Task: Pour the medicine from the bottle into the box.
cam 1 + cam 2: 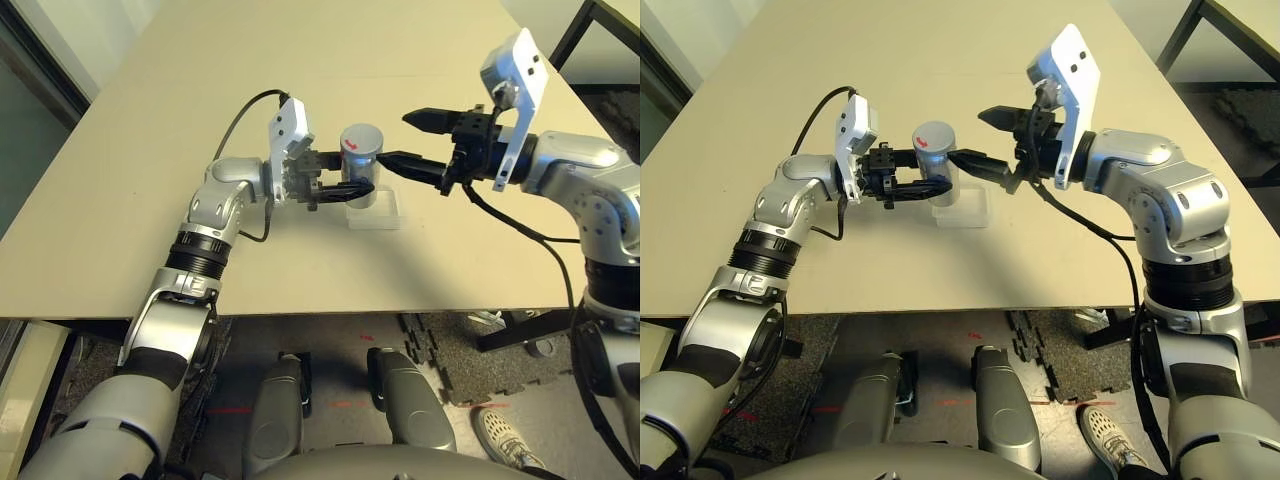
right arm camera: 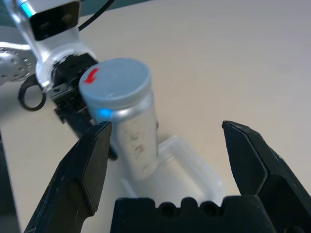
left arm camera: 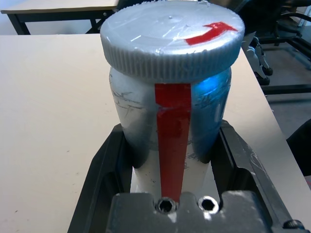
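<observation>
My right gripper's fingertips stop short of the grey cap (image 1: 361, 139) (image 2: 115, 82) and would miss it if they closed now. My right gripper should move toward the cap before closing on it.
My left gripper (image 1: 350, 190) is shut on the bottle (image 1: 360, 160), a silvery cylinder with a red stripe, and holds it upright by the lower body. Its grey cap (image 3: 172, 41), marked with a red arrow, is on. The bottle's base is at the left edge of the clear box (image 1: 385, 212), which lies on the table; I cannot tell whether they touch. From the right, my right gripper (image 1: 397, 138) stands open and empty at cap height, its lower fingertip (image 1: 390, 158) almost at the bottle. In the right wrist view the bottle (image 2: 129, 126) and box (image 2: 194, 170) lie between the spread fingers.
The beige table (image 1: 200, 60) stretches far and to the left of the arms; its front edge (image 1: 300, 312) runs well in front of the box. A black table frame (image 1: 590, 40) stands at the back right. On the floor are dark foam mats and a person's shoe (image 1: 505, 435).
</observation>
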You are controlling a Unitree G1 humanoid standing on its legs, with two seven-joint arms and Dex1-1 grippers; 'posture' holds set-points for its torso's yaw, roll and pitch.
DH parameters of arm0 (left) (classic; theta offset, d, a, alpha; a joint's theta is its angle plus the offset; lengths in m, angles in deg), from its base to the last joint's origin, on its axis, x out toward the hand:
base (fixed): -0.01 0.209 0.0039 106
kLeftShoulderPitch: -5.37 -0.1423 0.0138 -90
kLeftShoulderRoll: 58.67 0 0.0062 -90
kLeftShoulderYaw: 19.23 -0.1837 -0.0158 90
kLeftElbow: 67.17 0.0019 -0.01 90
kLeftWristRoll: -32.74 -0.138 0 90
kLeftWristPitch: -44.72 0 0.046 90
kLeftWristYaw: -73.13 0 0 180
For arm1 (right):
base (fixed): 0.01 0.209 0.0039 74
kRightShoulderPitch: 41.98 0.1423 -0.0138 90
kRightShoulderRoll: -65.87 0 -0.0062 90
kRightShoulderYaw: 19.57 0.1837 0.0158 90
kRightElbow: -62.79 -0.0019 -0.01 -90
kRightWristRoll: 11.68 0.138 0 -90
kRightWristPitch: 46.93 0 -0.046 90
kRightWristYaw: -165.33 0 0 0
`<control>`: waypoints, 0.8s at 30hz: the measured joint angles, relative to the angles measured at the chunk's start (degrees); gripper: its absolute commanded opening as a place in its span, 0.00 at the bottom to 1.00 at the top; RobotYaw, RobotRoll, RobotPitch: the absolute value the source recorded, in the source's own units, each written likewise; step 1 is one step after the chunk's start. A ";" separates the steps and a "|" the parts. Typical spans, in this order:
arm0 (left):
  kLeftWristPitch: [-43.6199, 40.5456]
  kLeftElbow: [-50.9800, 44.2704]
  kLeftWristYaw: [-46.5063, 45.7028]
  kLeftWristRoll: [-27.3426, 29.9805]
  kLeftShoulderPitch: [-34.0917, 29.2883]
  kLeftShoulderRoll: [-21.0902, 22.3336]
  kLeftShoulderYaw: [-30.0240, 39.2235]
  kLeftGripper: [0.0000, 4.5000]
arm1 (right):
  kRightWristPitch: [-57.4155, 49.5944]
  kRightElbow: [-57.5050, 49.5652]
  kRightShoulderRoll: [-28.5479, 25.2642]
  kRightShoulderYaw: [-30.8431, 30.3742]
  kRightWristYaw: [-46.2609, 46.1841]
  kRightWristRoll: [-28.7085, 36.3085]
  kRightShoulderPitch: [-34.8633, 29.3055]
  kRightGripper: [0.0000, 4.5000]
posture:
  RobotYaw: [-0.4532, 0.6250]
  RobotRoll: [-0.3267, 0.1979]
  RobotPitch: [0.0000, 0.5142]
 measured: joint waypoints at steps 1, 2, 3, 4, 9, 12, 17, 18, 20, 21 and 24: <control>0.08 0.39 0.12 -0.03 0.03 0.00 0.00 0.54 | -0.63 -0.44 -0.36 0.04 0.22 0.54 -0.20 1.00 | 0.24 0.62 0.29; 0.24 0.79 0.20 -0.08 0.04 -0.01 -0.01 0.54 | -1.43 -1.20 -0.69 0.19 0.38 1.34 -0.42 1.00 | 0.24 0.62 0.29; 0.36 1.04 0.22 -0.17 0.05 0.00 -0.01 0.54 | -2.03 -1.91 -0.74 0.35 0.46 1.97 -0.50 1.00 | 0.24 0.62 0.28; 0.53 1.15 0.26 -0.32 0.05 -0.01 -0.01 0.54 | -2.64 -2.65 -0.73 0.37 0.58 2.79 -0.49 1.00 | 0.24 0.62 0.28; 0.94 1.37 0.53 -0.59 0.22 -0.01 0.00 0.54 | -3.49 -3.72 0.66 0.22 0.13 4.01 0.50 1.00 | 0.25 0.62 0.27; 1.07 1.38 0.75 -0.65 0.32 -0.11 -0.02 0.54 | -3.17 -3.64 1.67 -1.16 0.03 3.77 2.02 1.00 | 0.25 0.62 0.26; 1.25 1.41 0.78 -0.76 0.34 -0.25 -0.03 0.54 | 0.00 -0.24 3.86 -4.33 0.18 1.15 4.21 1.00 | 0.26 0.62 0.26; 1.26 1.41 0.78 -0.76 0.34 -0.33 -0.03 0.54 | 0.78 0.53 4.19 -4.90 0.31 0.56 4.62 1.00 | 0.26 0.62 0.26; 1.27 1.41 0.78 -0.78 0.34 -0.33 -0.03 0.54 | 1.97 1.49 4.61 -5.80 0.45 -0.26 5.04 1.00 | 0.27 0.62 0.25; 1.27 1.40 0.78 -0.78 0.33 -0.34 -0.03 0.54 | 2.49 2.07 4.88 -6.01 0.52 -0.68 5.15 1.00 | 0.27 0.62 0.25; 1.27 1.36 0.78 -0.78 0.32 -0.34 -0.04 0.54 | 3.88 3.32 5.61 -6.55 0.80 -1.88 5.32 1.00 | 0.27 0.62 0.25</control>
